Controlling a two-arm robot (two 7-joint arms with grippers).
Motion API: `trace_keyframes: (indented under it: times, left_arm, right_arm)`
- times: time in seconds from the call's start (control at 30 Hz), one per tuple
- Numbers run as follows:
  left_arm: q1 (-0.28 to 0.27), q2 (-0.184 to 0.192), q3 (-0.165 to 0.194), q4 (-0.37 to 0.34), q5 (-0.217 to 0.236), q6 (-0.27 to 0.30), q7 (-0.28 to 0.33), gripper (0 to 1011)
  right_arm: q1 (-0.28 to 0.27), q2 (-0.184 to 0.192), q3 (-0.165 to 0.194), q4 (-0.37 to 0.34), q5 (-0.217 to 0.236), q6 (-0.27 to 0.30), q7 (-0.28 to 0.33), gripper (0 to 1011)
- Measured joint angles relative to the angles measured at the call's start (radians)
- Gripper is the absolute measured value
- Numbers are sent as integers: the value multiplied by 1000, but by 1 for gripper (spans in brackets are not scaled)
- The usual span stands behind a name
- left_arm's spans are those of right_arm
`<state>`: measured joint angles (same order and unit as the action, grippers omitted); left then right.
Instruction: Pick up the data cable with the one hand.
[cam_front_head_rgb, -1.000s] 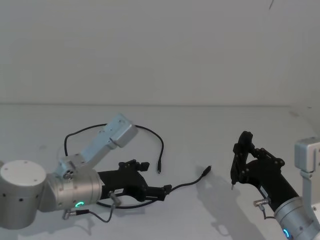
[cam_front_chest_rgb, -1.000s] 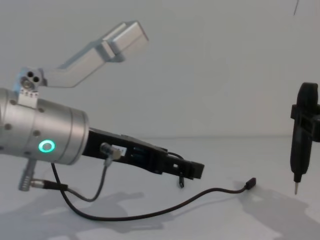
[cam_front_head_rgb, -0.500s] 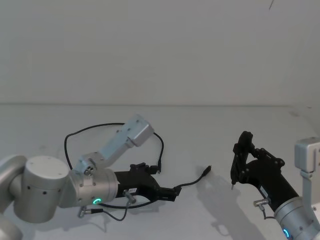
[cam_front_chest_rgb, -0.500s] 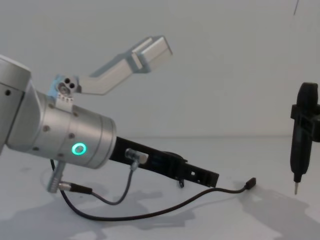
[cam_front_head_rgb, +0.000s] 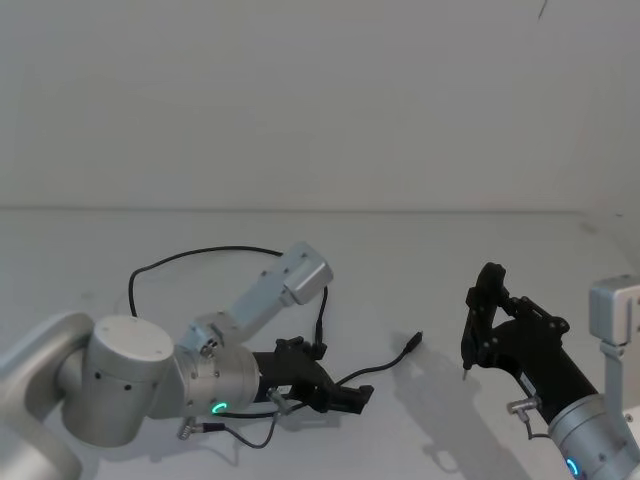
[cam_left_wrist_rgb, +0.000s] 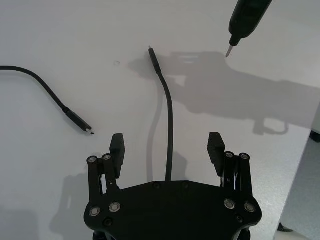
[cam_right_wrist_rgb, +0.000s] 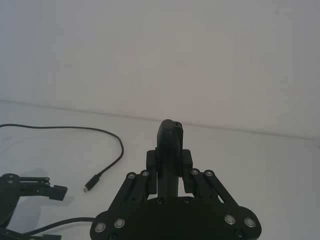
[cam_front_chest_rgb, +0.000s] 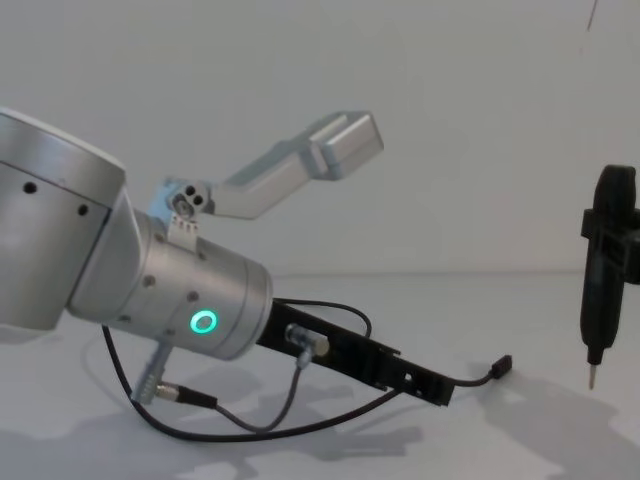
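Observation:
My left gripper takes hold of the data cable by its cord a few plug lengths behind the plug (cam_left_wrist_rgb: 170, 125) next, to pick it up.
The data cable (cam_front_head_rgb: 230, 250) is a thin black cord looping over the white table, one plug (cam_front_head_rgb: 318, 340) near the middle and the other plug (cam_front_head_rgb: 414, 341) to the right. My left gripper (cam_front_head_rgb: 352, 392) hangs low over the right-hand stretch. It is open, and in the left wrist view the cable (cam_left_wrist_rgb: 170, 120) runs between the fingers (cam_left_wrist_rgb: 117, 147) without touching them. In the chest view the left gripper (cam_front_chest_rgb: 435, 388) points down at the table just short of the plug (cam_front_chest_rgb: 503, 364). My right gripper (cam_front_head_rgb: 487, 300) stands at the right, shut on a slim black tool (cam_front_head_rgb: 470, 345).
The tool's pale tip (cam_front_chest_rgb: 592, 377) hangs just above the table, right of the cable's plug. A short grey lead (cam_front_chest_rgb: 285, 390) with silver plugs dangles under my left wrist. The white table (cam_front_head_rgb: 420, 250) meets a plain wall behind.
My left arm has swung forward and to the right, carrying the open gripper along the cable toward its right-hand plug and lower to the table. The right arm has not moved.

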<state>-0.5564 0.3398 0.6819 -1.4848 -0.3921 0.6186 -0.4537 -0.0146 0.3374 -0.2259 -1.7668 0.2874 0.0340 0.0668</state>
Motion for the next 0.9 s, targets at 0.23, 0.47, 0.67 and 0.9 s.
trace_keyframes:
  times: [0.23, 0.47, 0.67, 0.9]
  left_arm:
    - [-5, -16, 11, 18, 14, 8, 9, 1001]
    - [-6, -27, 16, 27, 23, 15, 16, 1001]
    - [-7, -32, 18, 32, 27, 18, 18, 1001]
    - [-8, -35, 19, 35, 30, 21, 20, 930]
  right_arm:
    - [0, 0, 0, 0, 0, 0, 0, 279]
    - [0, 0, 0, 0, 0, 0, 0, 279]
    - [0, 0, 0, 0, 0, 0, 0, 279]
    - [0, 0, 0, 0, 0, 0, 0, 279]
